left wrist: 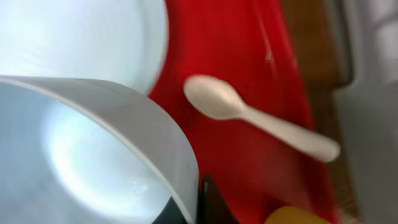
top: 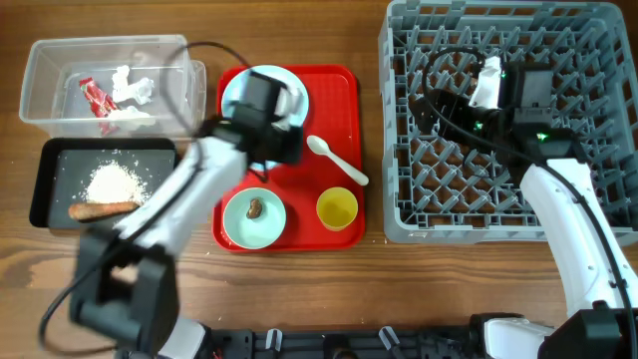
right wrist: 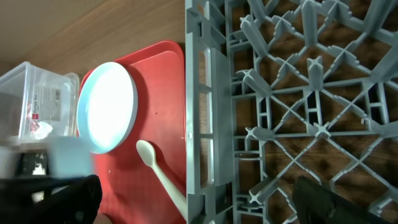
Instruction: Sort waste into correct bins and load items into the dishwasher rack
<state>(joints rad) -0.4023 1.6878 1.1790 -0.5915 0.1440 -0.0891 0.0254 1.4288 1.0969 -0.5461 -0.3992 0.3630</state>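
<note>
The pale white bowl's tilted side overlaps the plate's edge, so my left gripper keeps hold of the bowl until it rests on the red tray beside the spoon.
My left gripper [top: 282, 108] is shut on the rim of a pale white bowl [left wrist: 93, 155] and holds it over the red tray [top: 344, 90], just in front of the pale blue plate [top: 239, 92]. The plate [left wrist: 81, 37], the white spoon [left wrist: 249, 115] and the edge of the yellow cup [left wrist: 298, 216] show in the left wrist view. A second bowl [top: 254, 219] holds a small brown lump [top: 255, 207]. The spoon [top: 337, 160] and the cup [top: 337, 207] lie on the tray. My right gripper [top: 439, 100] is open and empty over the grey dishwasher rack [top: 399, 189], near its left wall [right wrist: 205, 93].
The clear tub [top: 50, 60] at the back left holds the red-and-white wrapper [top: 98, 96] and white tissue [top: 132, 88]. The black tray [top: 60, 170] in front of it holds rice crumbs [top: 115, 181] and the orange-brown stick [top: 105, 209].
</note>
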